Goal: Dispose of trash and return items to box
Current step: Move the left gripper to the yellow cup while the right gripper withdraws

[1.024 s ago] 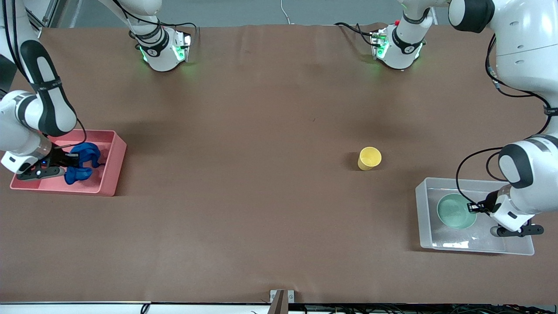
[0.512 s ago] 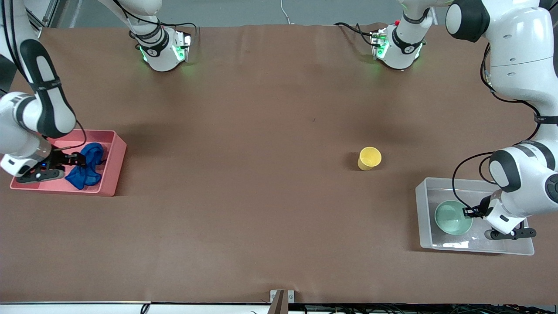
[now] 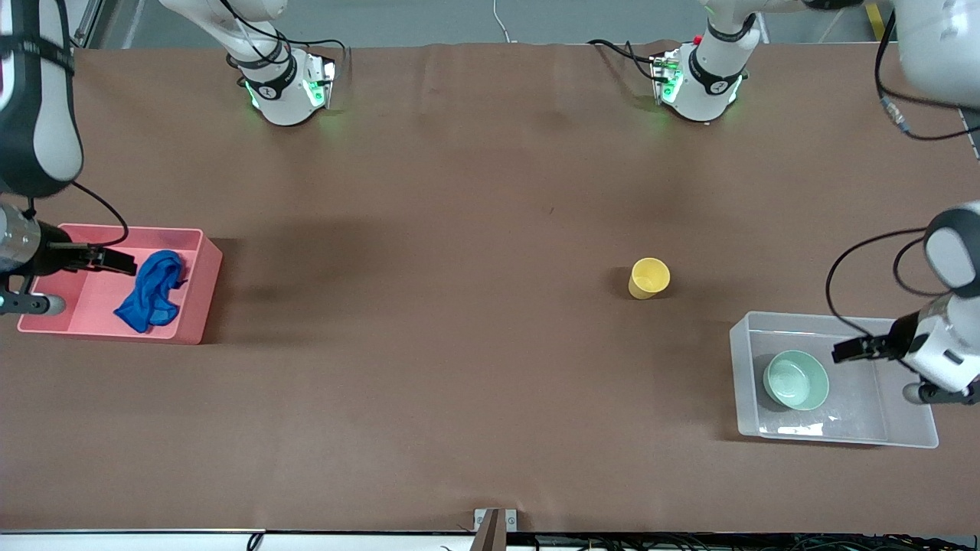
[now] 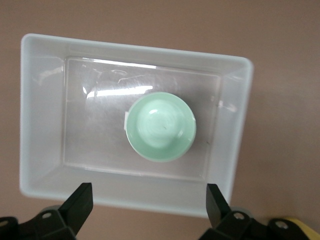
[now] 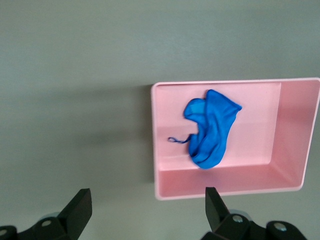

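The left gripper grips the yellow cup (image 3: pixel 649 277) by its rim next, to return it to the clear box.
The blue fabric trash (image 3: pixel 151 291) lies crumpled in the pink bin (image 3: pixel 191 329); it also shows in the right wrist view (image 5: pixel 212 127) with its string end out. My right gripper (image 3: pixel 113 260) is open and empty above that bin (image 5: pixel 225 190). The mint-green bowl (image 3: pixel 796 380) sits upright in the clear box (image 3: pixel 743 367), as the left wrist view (image 4: pixel 160 126) shows. My left gripper (image 3: pixel 851 350) is open and empty above the box (image 4: pixel 40 125). The yellow cup (image 3: pixel 649 277) stands on the table, farther from the front camera than the box.
The brown table cover (image 3: pixel 459 344) is bare between the pink bin and the cup. Both arm bases (image 3: pixel 287 88) stand along the table's edge farthest from the front camera.
My right gripper let go of the blue fabric in the pink bin and rose. My left gripper let go of the bowl in the clear box and rose.
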### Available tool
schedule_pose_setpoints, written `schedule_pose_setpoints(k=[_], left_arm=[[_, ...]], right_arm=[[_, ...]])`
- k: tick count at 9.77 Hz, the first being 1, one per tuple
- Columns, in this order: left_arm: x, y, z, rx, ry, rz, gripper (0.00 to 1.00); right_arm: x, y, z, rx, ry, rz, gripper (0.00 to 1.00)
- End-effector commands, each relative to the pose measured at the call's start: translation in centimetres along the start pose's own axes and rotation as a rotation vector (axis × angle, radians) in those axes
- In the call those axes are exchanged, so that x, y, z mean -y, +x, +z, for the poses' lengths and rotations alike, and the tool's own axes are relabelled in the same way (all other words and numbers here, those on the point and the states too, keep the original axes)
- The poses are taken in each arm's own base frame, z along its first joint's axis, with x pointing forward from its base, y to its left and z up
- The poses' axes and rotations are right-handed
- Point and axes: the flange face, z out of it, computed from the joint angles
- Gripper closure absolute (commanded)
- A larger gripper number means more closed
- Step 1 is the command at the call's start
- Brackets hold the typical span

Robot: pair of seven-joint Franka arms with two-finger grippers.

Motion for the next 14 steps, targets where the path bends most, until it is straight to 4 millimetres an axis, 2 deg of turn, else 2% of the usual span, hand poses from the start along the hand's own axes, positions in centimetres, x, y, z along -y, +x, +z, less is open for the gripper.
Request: schedule_pose_setpoints(k=[1,2,3,4,5,7,9,11,13,14], left_arm=[[-5.3,-3.8,-0.8,0.062,0.019,0.020,0.00],[-7.3,-5.9,-1.3,0.071,0.006,0.038,0.00],[-9.7,-8.0,-0.5,0.081,-0.002,0.060,0.00],[-12.7,-9.9,1.2,0.067,-0.010,0.056,0.00],[-14.9,-11.3,3.3,0.074,-0.015,0.064,0.00],[-17.9,-13.4,8.2,0.047,-0.032,0.072,0.00],[-19.7,-14.6,14.4,0.049,-0.055,0.098,0.00],[-20.0,-16.6,17.3,0.048,-0.060,0.111,0.00],[-21.3,-17.3,19.9,0.074,-0.064,0.143,0.01],[-21.4,-17.4,20.6,0.080,-0.059,0.153,0.19]], right_arm=[[-0.4,-4.1,-6.2,-0.046,0.054,0.066,0.00],[-1.3,-5.9,-8.7,-0.081,0.074,0.070,0.00],[-1.8,-7.4,-10.5,-0.100,0.097,0.078,0.00],[-1.9,-8.8,-12.3,-0.099,0.099,0.076,0.00],[-1.8,-9.2,-12.6,-0.093,0.097,0.073,0.00],[-2.6,-9.4,-12.4,-0.065,0.096,0.082,0.00],[-2.6,-9.5,-15.2,-0.123,0.089,0.071,0.00],[-2.3,-9.3,-14.9,-0.121,0.092,0.016,0.00],[-2.2,-9.3,-14.8,-0.117,0.087,-0.051,0.00],[-2.2,-9.3,-14.8,-0.116,0.087,-0.052,0.00]])
